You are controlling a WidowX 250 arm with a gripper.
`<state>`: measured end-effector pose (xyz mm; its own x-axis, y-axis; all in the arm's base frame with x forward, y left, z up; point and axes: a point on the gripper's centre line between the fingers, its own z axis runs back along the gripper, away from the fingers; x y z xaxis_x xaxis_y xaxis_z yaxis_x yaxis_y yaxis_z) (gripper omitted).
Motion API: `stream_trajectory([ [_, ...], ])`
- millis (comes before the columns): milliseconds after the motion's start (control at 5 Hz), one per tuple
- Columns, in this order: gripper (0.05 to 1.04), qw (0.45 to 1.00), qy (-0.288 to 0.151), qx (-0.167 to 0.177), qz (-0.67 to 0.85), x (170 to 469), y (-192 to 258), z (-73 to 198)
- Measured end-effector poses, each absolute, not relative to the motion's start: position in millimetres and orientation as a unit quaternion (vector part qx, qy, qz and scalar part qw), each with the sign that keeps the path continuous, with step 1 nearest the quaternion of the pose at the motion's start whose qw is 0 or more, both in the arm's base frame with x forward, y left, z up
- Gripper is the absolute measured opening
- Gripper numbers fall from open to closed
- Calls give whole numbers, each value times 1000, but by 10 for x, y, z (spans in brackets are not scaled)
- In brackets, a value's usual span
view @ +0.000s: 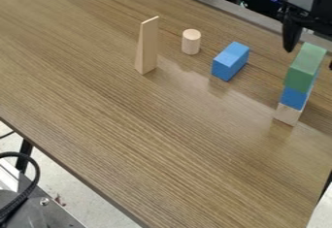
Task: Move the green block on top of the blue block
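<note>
Next, my gripper grabs the green block (305,68) by its opposite sides, to set it onto the lone blue block.
My gripper (310,57) is at the upper right, open, with its fingers spread apart just above and behind the green block. The green block (305,68) tops a stack at the right side of the table, resting on a blue block (295,98) that sits on a natural wood block (287,114). Another blue block (230,61) lies by itself on the table to the left of the stack, nothing on top of it. Whether a finger touches the green block, I cannot tell.
A small wooden cylinder (190,41) stands left of the lone blue block. Further left, a tall wooden wedge (147,46) stands upright. The brown table (142,130) has its near edge running diagonally across the lower left, and dark equipment lies beyond the back edge.
</note>
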<state>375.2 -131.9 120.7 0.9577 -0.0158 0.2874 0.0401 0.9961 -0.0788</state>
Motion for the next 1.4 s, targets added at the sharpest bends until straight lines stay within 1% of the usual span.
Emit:
stream_trajectory([
  [200, 997, 988, -146, -41, -12, 3779, -1324, 1225],
  [400, 950, 991, -130, -28, -10, 3814, -1312, 1064],
  [600, 668, 995, -100, -9, -3, 3838, -1240, 752],
  [800, 611, 995, -102, -9, 4, 3895, -1221, 735],
  [1000, 611, 994, -109, -16, 11, 3918, -1165, 746],
  [1200, 611, 988, -145, -35, 37, 3891, -902, 952],
  [1400, 610, 975, -203, -60, 65, 3865, -646, 1352],
])
